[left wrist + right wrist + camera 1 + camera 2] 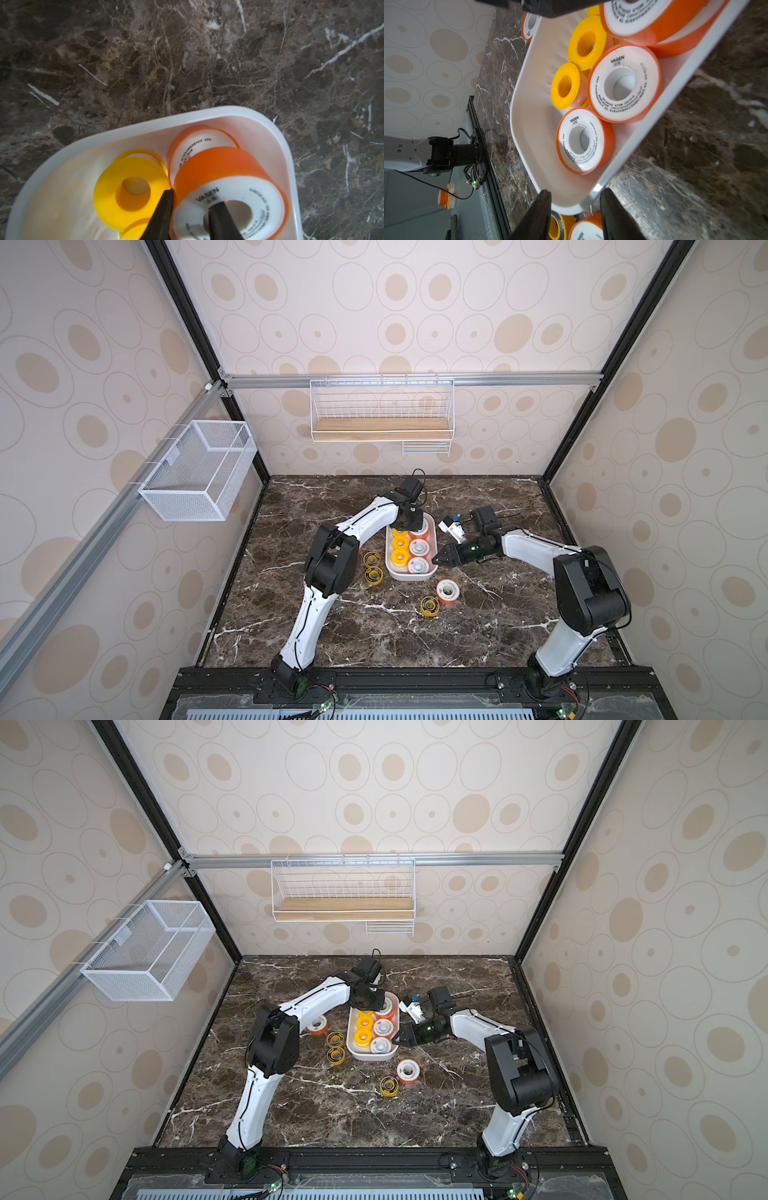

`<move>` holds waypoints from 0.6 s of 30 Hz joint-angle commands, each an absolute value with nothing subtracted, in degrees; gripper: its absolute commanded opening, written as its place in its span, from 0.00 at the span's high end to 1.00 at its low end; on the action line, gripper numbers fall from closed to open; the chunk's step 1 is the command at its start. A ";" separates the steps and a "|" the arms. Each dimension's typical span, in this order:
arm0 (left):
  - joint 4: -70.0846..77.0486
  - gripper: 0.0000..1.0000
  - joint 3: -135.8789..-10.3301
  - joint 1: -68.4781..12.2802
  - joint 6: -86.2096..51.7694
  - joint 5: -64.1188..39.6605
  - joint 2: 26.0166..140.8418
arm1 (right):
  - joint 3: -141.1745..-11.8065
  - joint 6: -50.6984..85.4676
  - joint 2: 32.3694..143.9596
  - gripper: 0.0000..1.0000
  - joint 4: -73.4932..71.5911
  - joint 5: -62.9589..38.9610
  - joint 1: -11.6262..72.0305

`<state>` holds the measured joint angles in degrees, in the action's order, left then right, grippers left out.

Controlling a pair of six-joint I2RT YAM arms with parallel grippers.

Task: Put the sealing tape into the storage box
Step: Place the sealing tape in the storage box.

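The left gripper will let go of the held spool (226, 166), since it hangs low over the orange spool inside the box's far corner.
The white storage box (409, 577) (371, 1056) sits mid-table and holds several spools of sealing tape, plain yellow (400, 558) and orange with white labels (419, 548). My left gripper (192, 199) (409, 521) is over the box's far end, shut on an orange spool (220, 164), one finger in its hole and one outside. My right gripper (576, 194) (437, 561) is part open at the box's right rim (596, 190) near its front corner. Loose on the table are two ringed yellow spools (371, 559) (374, 575), an orange one (318, 1025), another orange (446, 591) and a ringed yellow (429, 605).
A white mesh basket (199, 472) hangs on the left wall. A wire rack with a wooden board (382, 423) hangs on the back wall. The left arm's elbow (332, 560) stands close to the loose spools left of the box.
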<state>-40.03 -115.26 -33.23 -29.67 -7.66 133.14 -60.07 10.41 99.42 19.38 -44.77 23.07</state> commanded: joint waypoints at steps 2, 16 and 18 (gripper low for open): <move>-42.03 0.74 -119.06 -32.90 -30.47 -7.57 134.35 | -60.72 9.32 98.35 0.56 21.18 -45.12 23.42; -42.99 0.57 -121.33 -32.79 -30.41 -6.92 135.71 | -60.42 8.92 98.26 0.55 21.71 -44.90 23.41; -43.02 0.54 -121.46 -32.80 -30.32 -6.90 135.47 | -60.41 8.88 98.17 0.54 21.80 -44.65 23.41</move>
